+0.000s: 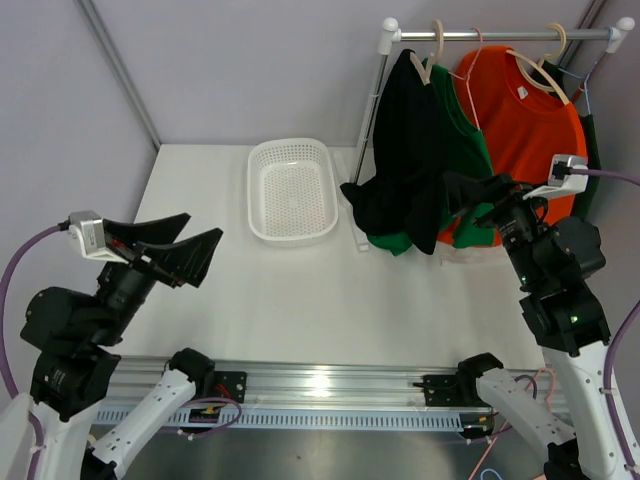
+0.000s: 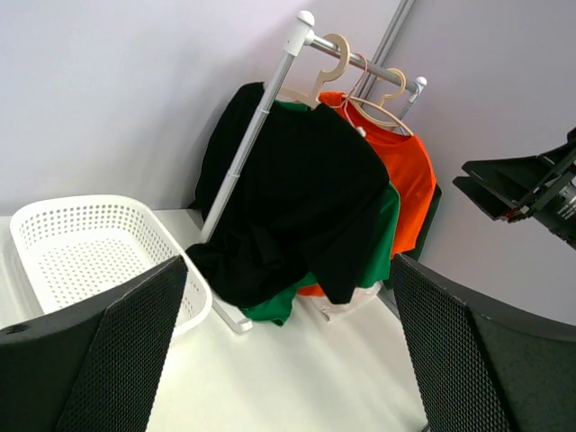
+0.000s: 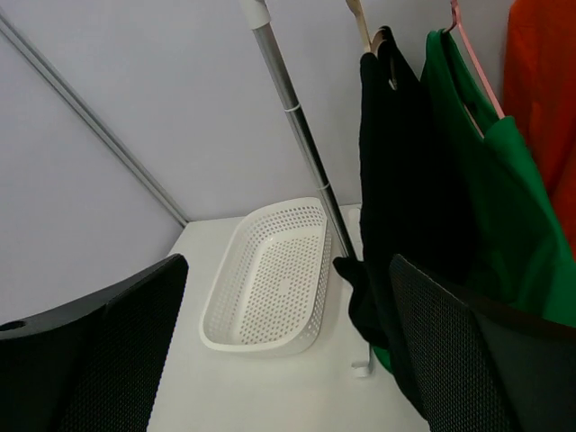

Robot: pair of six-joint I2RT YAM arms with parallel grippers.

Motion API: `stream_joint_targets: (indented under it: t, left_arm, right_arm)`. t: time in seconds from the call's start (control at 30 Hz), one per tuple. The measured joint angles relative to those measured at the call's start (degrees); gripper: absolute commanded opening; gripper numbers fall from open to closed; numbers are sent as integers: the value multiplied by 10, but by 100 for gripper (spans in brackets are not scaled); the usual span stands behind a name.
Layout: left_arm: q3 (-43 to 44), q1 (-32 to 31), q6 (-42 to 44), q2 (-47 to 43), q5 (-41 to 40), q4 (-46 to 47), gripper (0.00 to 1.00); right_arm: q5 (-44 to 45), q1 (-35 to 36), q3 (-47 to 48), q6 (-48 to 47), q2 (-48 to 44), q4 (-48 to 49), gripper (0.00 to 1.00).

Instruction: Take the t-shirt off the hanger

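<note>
I should grab the black t-shirt's hanger at the base of its hook [image 1: 432,62] [image 3: 365,40] with my right gripper. That leaves the t-shirt free for my left gripper to remove.
Four t-shirts hang on hangers from a silver metal rack rail [image 1: 500,35] at the back right: a black t-shirt [image 1: 405,150] nearest the rack's left pole, a green one [image 1: 468,130] behind it, an orange one [image 1: 530,130] on a wooden hanger [image 1: 545,72], and a dark green one partly hidden behind the orange one. The black shirt [image 2: 306,198] droops low, its hem bunched near the table. My right gripper [image 1: 478,195] is open, raised just in front of the shirts' lower half and holding nothing. My left gripper [image 1: 203,228] is open over the table's left side, far from the rack.
A white perforated basket [image 1: 255,190] lies on the table left of the rack's pole [image 1: 370,120]. The rack's foot [image 2: 225,315] rests on the table beside the basket. Grey walls close the back and sides. Both arm bases sit on the near rail.
</note>
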Motion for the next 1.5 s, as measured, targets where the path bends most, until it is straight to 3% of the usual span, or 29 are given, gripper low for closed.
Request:
stream_joint_targets:
  t: [0.27,0.67,0.83,1.0,1.2,1.37,1.5]
  left_arm:
    - [66,0,23,82,-12,-28,100]
    - [139,-11,50,339,15,-19,99]
    - [139,-24,69,337,-2,-14,100]
    - [139,-25,84,316,-11,-5,100]
    - [137,-25,98,308,-24,8,100]
    - [129,-25,106,305,-29,15,100]
    - [128,-25,110,305,-29,16,99]
  right_arm:
    - [-8,0,40,-56,58,-9,99]
    - [51,0,357,-137,418,-15,91]
    - [88,-2,454,-156,535,-38,87]
    - [122,-4,513,-174,593,-43,83]
    - [147,-7,573,-189,628,-41,77]
    - [145,-17,580,-189,636,-30,63]
    - [131,-33,583,-178,645,-28,65]
